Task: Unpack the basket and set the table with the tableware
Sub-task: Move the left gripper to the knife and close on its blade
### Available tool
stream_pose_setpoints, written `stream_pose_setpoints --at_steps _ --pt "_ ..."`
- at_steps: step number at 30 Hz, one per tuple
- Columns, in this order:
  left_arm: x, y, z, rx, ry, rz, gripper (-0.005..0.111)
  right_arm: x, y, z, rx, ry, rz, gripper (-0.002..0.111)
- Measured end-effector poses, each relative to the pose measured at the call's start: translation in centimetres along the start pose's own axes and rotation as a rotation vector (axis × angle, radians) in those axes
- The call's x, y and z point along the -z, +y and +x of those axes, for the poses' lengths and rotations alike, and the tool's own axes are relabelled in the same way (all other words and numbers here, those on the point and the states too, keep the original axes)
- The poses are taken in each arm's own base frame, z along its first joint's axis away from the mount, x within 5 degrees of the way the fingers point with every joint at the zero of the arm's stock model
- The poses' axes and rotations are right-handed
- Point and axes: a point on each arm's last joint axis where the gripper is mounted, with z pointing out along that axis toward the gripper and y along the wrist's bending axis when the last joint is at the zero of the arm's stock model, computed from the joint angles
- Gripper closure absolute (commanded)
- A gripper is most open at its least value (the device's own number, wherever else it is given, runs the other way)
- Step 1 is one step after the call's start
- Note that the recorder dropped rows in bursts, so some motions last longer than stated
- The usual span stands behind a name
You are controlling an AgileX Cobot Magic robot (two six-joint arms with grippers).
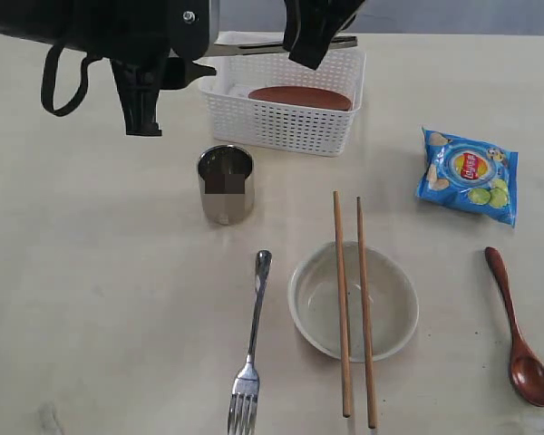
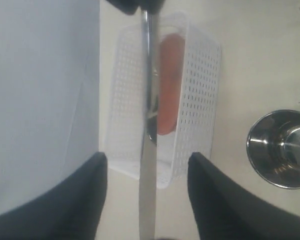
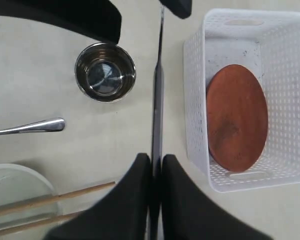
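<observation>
The left gripper grabs the knife by its loose end (image 1: 225, 50) (image 2: 148, 200) next, since my right gripper stays shut around the other end.
A steel knife (image 3: 158, 100) hangs level in the air beside the white basket (image 1: 281, 122). My right gripper (image 3: 156, 159) is shut on one end of it. The other end (image 2: 147, 190) runs between the fingers of my left gripper (image 2: 147, 157), which stands part open and clear of the blade on both sides. In the basket lies the brown plate (image 1: 299, 97). On the table (image 1: 91, 272) stand the steel cup (image 1: 225, 186), the fork (image 1: 252, 349) and the bowl (image 1: 317, 313) with two chopsticks (image 1: 343, 308) across it. The wooden spoon (image 1: 517, 335) lies at the right.
A blue chips bag (image 1: 469, 174) lies on the table to the right of the basket. Both arms hang high over the basket's end of the table, the left arm's black cable loop (image 1: 59, 82) dangling at the far left.
</observation>
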Motion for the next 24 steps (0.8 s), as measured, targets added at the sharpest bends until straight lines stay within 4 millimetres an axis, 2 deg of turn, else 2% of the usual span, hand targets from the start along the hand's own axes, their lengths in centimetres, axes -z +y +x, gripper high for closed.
stream_pose_setpoints --at_steps 14,24 --pt "-1.9 -0.1 0.4 0.004 0.013 -0.031 0.058 0.0 0.1 -0.1 0.007 0.000 -0.001 0.109" --pt "-3.7 -0.9 1.0 0.008 0.033 0.011 0.058 0.0 0.1 -0.1 0.011 0.000 -0.001 0.109"
